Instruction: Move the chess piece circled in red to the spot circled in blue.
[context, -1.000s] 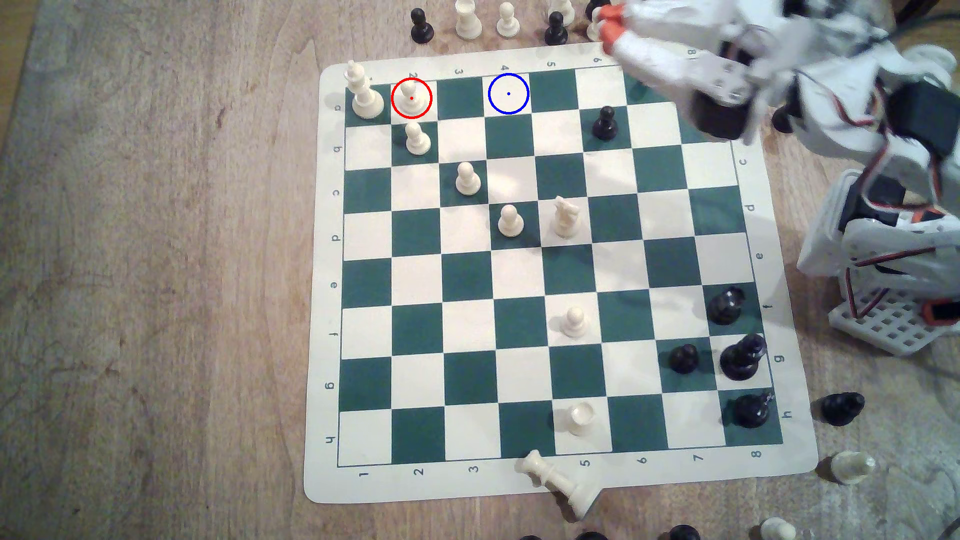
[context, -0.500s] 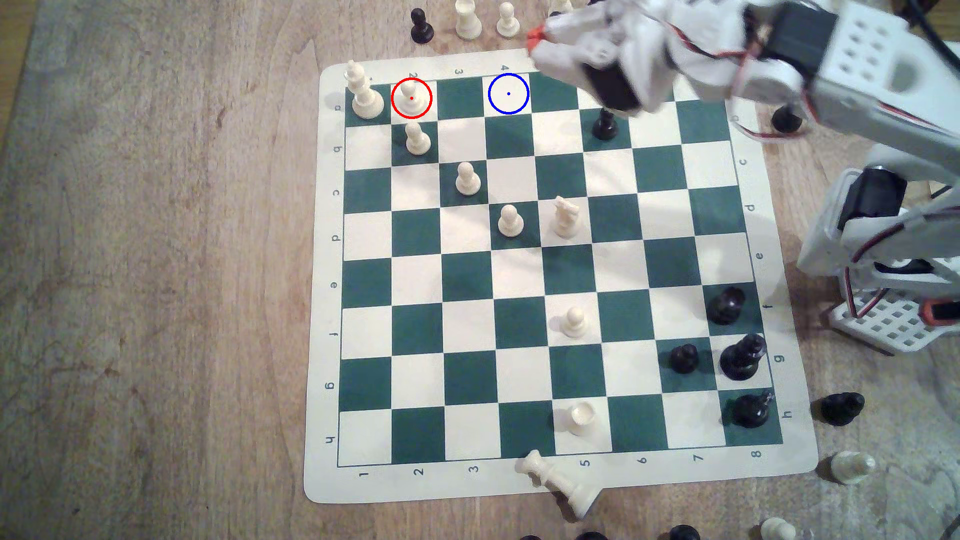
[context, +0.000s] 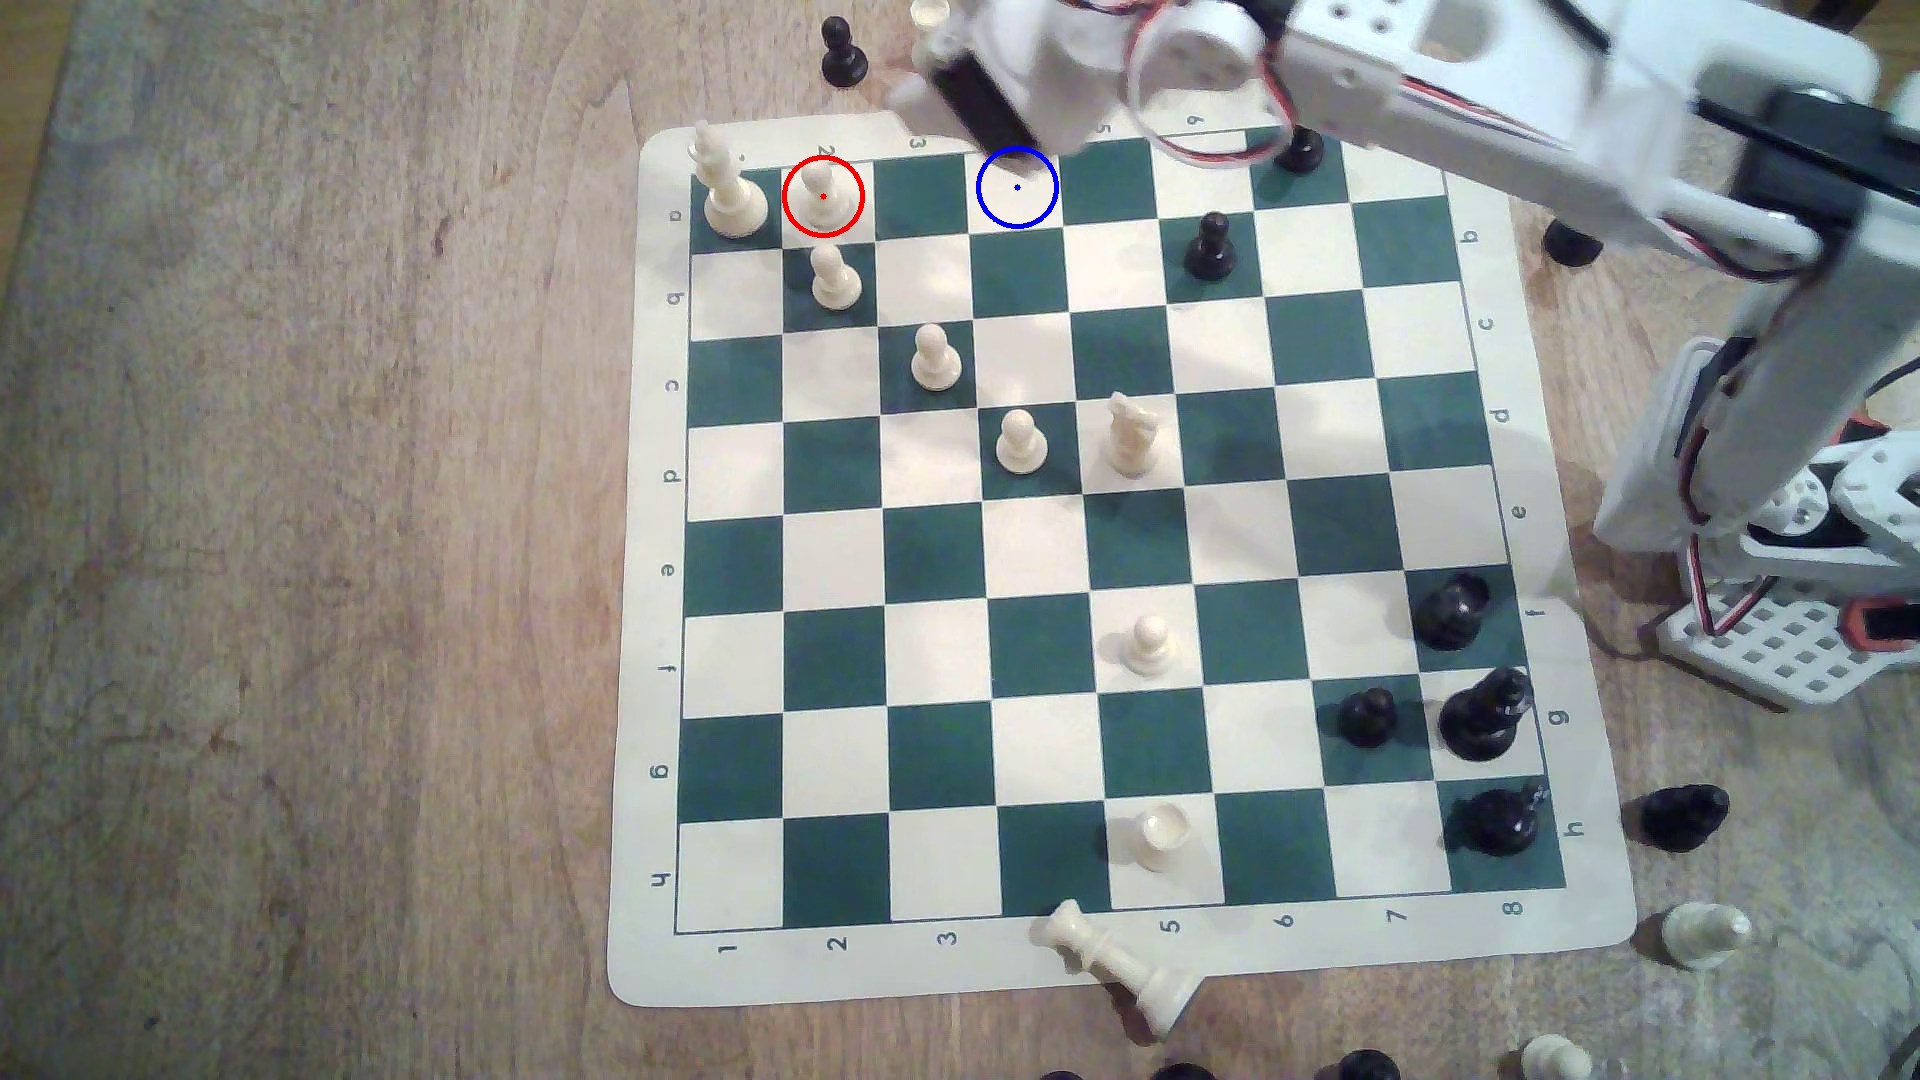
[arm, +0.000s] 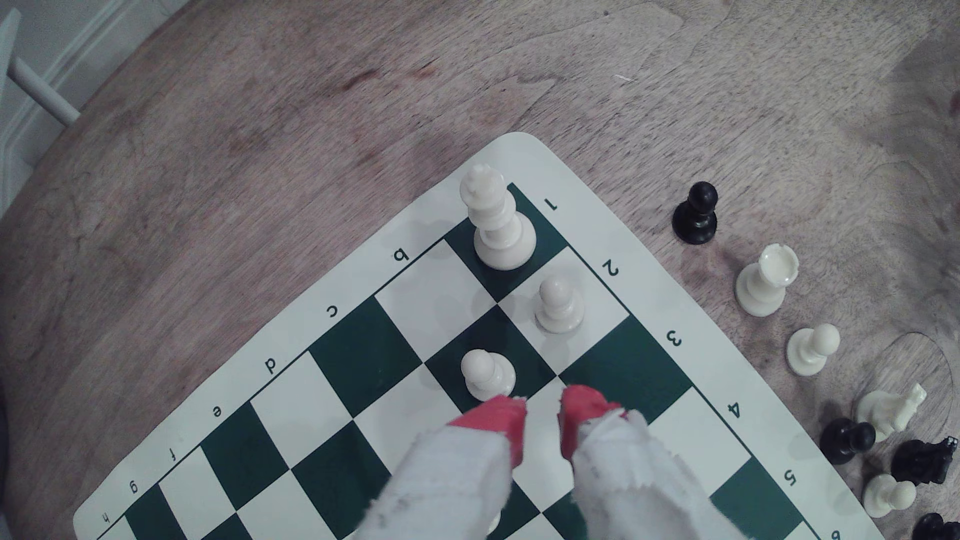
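Observation:
My gripper is going to grab the pawn circled in red by its round head (context: 821, 177) next, to move it. The tall king and another pawn stand close around that pawn's wide base.
The chess piece circled in red (context: 823, 195) is a cream pawn standing on its ringed cream square in the board's far row, beside the tall cream king (context: 732, 192). In the wrist view the same pawn (arm: 558, 304) stands upright next to the king (arm: 493, 223). The spot circled in blue (context: 1017, 187) is a bare cream square two squares to the exterior view's right of it. My gripper (context: 925, 85) hangs above the far edge between them. Its red-tipped fingers (arm: 498, 418) stand apart with nothing between them; the gripper (arm: 543, 413) is open, short of the pawn.
A second cream pawn (arm: 485, 374) stands just off one fingertip, one row nearer than the circled pawn. More cream pawns, a knight (context: 1130, 436) and black pawns (context: 1209, 247) dot the board. Loose pieces (context: 844, 52) stand beyond the far edge. The arm's base (context: 1787, 582) is at the right.
The arm has swung along the board's far edge toward the exterior view's left, from above columns six to seven to above columns three to four. No piece has moved.

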